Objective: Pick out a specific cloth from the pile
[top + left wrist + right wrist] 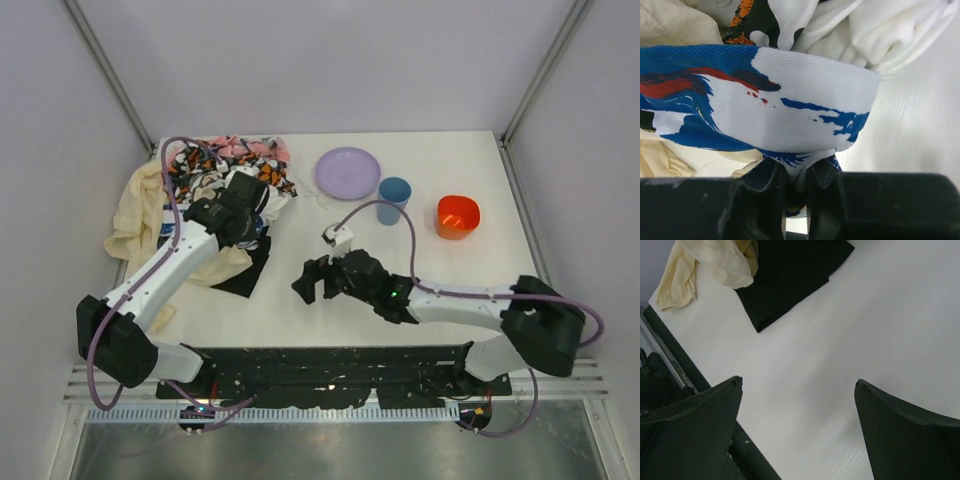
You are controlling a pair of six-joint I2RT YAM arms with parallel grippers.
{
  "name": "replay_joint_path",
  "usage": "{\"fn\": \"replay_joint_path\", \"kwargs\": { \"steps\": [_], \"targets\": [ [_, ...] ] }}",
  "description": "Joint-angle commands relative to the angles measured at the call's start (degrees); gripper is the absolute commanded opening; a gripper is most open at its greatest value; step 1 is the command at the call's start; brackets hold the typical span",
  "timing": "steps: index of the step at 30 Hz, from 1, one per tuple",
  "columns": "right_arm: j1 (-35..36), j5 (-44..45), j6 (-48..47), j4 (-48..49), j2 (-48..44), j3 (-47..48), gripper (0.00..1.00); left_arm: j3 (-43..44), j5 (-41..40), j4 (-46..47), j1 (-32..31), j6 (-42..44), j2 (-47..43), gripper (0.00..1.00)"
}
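Note:
The black cloth [248, 272] would stay there if I lifted; my right gripper's open fingers are over bare table, short of it.
The pile [225, 165] of mixed fabrics lies at the table's far left. The plain black cloth [248, 272] lies flat at the pile's near edge, partly under a cream cloth [135, 215]. It also shows in the right wrist view [790, 275], at the top. My left gripper [252, 205] is over the pile, shut on a fold of blue-white cloth with red marks [790, 105]; its fingers [772, 185] pinch the fabric. My right gripper [308, 281] is open and empty, just right of the black cloth; it hangs over bare table [799, 382].
A purple plate [347, 172], a blue cup [394, 192] and an orange bowl [458, 216] stand at the back right. Cream fabric [715, 265] overlaps the black cloth's left side. The table's near edge [670, 355] runs beside the right gripper.

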Motion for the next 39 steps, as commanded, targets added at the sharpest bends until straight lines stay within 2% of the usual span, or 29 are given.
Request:
{"fn": "replay_joint_path", "kwargs": {
  "steps": [1, 8, 9, 15, 20, 27, 31, 33, 34, 35, 38, 39],
  "targets": [
    [2.84, 7.15, 0.04, 13.01, 13.89, 10.2, 0.98, 4.87, 0.03, 2.43, 0.67, 1.97, -3.92, 0.13],
    [2.93, 11.19, 3.29, 20.93, 29.2, 20.75, 1.0, 4.96, 0.29, 1.82, 1.81, 2.06, -5.94, 0.12],
    [2.93, 12.07, 3.55, 21.89, 31.91, 21.81, 0.97, 4.87, 0.38, 1.73, 1.99, 2.32, -6.2, 0.12],
    [2.32, 9.62, 3.64, 18.91, 43.61, 33.23, 0.96, 5.4, -0.15, 0.85, 2.6, 2.94, -6.56, 0.12],
    [1.35, 9.97, 8.99, 19.09, 50.03, 37.72, 0.93, 5.31, 1.34, 0.76, 2.78, 3.02, -6.73, 0.12],
    [0.91, 3.12, 14.8, 16.8, 57.25, 45.98, 0.85, 3.29, 1.96, 2.34, 2.96, 3.29, -7.7, 0.12],
    [1.09, 0.3, 16.04, 18.47, 59.98, 47.22, 0.79, 2.58, 2.14, 2.43, 2.78, 2.94, -8.14, 0.11],
    [1.35, -0.23, 15.86, 18.91, 60.59, 47.57, 0.75, 2.15, 2.31, 2.96, 2.96, 2.94, -8.58, 0.12],
    [1.44, -0.32, 15.51, 18.91, 60.85, 47.92, 0.68, 2.14, 2.4, 3.13, 2.87, 2.94, -8.58, 0.11],
    [1.35, -0.23, 15.42, 19.0, 61.03, 48.19, 0.65, 2.23, 2.49, 3.05, 2.87, 3.02, -8.58, 0.11],
    [1.44, 0.38, 16.38, 18.04, 61.91, 49.24, 0.4, 2.41, 2.4, 2.96, 2.87, 2.94, -8.58, 0.12],
    [1.44, 0.65, 16.48, 18.12, 62.17, 49.24, 0.34, 2.32, 2.4, 3.05, 2.87, 2.94, -8.49, 0.11]
  ]
}}
